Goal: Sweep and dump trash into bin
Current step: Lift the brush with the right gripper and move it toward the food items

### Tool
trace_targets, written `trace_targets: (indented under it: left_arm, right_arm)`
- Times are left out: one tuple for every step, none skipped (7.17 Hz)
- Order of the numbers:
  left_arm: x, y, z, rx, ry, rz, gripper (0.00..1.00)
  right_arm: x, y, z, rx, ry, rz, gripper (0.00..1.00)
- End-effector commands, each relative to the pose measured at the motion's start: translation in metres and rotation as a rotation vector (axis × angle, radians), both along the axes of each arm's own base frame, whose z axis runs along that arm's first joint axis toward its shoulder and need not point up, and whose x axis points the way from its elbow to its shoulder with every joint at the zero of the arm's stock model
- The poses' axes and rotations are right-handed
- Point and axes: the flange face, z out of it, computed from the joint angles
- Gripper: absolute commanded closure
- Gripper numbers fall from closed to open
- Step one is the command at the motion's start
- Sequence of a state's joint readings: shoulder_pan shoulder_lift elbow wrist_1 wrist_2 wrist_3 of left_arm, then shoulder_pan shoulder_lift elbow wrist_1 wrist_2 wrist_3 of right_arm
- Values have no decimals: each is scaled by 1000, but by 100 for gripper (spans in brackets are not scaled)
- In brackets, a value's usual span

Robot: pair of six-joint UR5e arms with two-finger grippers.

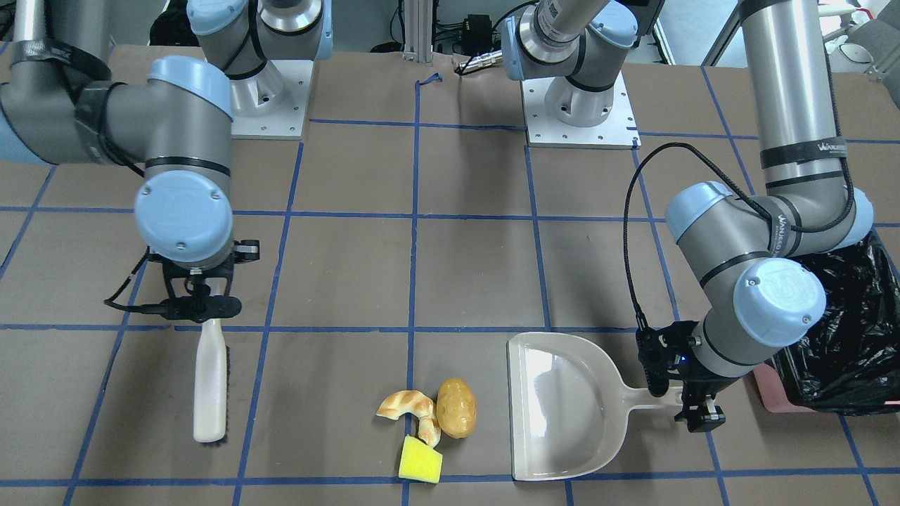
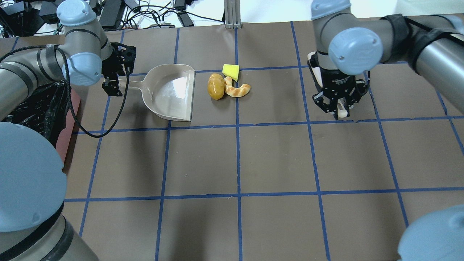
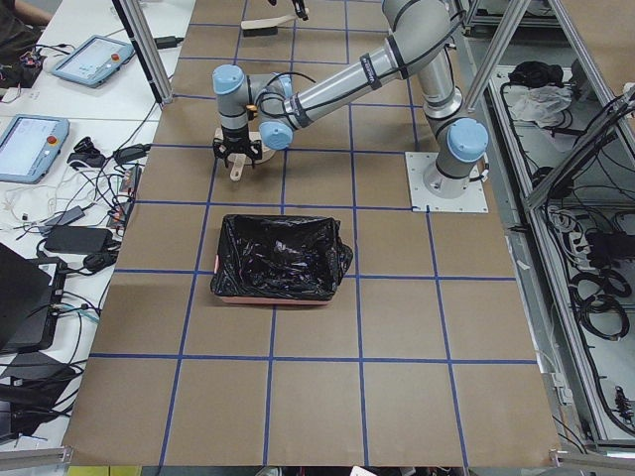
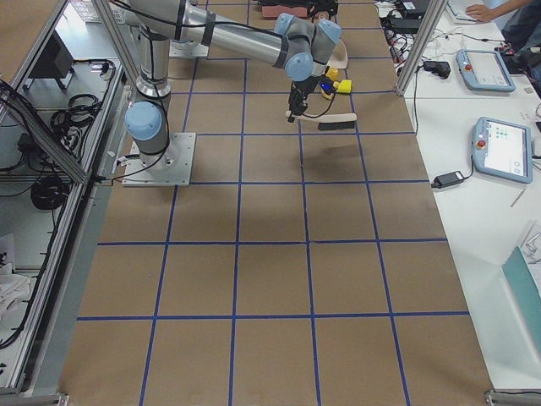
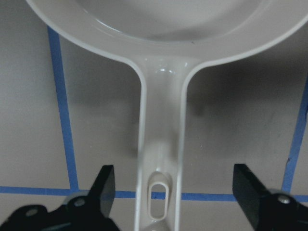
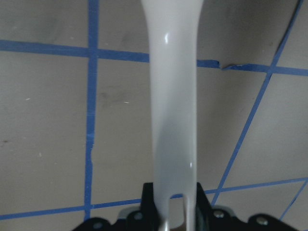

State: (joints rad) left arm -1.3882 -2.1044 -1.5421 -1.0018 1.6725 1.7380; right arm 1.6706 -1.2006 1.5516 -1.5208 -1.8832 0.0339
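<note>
The dustpan's pan is wider than the open fingers, so my left gripper should grab the dustpan by its narrow handle (image 1: 656, 397) next.
The trash lies in a close cluster: a golden-brown potato (image 1: 456, 407) (image 2: 216, 86), a croissant-like bread piece (image 1: 411, 409) (image 2: 237, 90) and a yellow sponge wedge (image 1: 420, 459) (image 2: 231, 71). The beige dustpan (image 1: 562, 407) (image 2: 170, 90) lies flat beside them, its mouth toward the potato. My left gripper (image 1: 678, 400) (image 5: 175, 190) is open, its fingers wide on either side of the dustpan handle (image 5: 161, 144). My right gripper (image 1: 204, 309) (image 6: 175, 211) is shut on the white handle of a brush (image 1: 211, 386) (image 6: 173, 110), off to the trash's other side. The pink bin with its black bag (image 1: 844, 337) (image 3: 283, 258) stands behind my left arm.
Brown paper with a blue tape grid covers the table (image 2: 275, 156). Both arm bases (image 1: 580, 119) stand at the robot's edge. Operator tablets and cables (image 3: 60, 149) lie on side tables beyond the work surface.
</note>
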Motion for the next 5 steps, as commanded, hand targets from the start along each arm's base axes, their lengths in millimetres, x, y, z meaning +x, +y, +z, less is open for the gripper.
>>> trace_targets:
  left_arm:
    - [0, -1, -2, 4, -1, -9, 20]
    - [0, -1, -7, 11, 2, -11, 26]
    - [0, -2, -12, 21, 3, -17, 33]
    - [0, -2, -15, 25, 6, -17, 37]
    - [-4, -6, -9, 4, 46, -20, 38]
  right_arm:
    - [76, -21, 0, -14, 40, -9, 100]
    - [96, -27, -4, -23, -2, -54, 100]
    - [128, -16, -17, -16, -4, -68, 100]
    - [142, -11, -23, -8, 4, -56, 100]
    - [150, -9, -34, -5, 17, -82, 100]
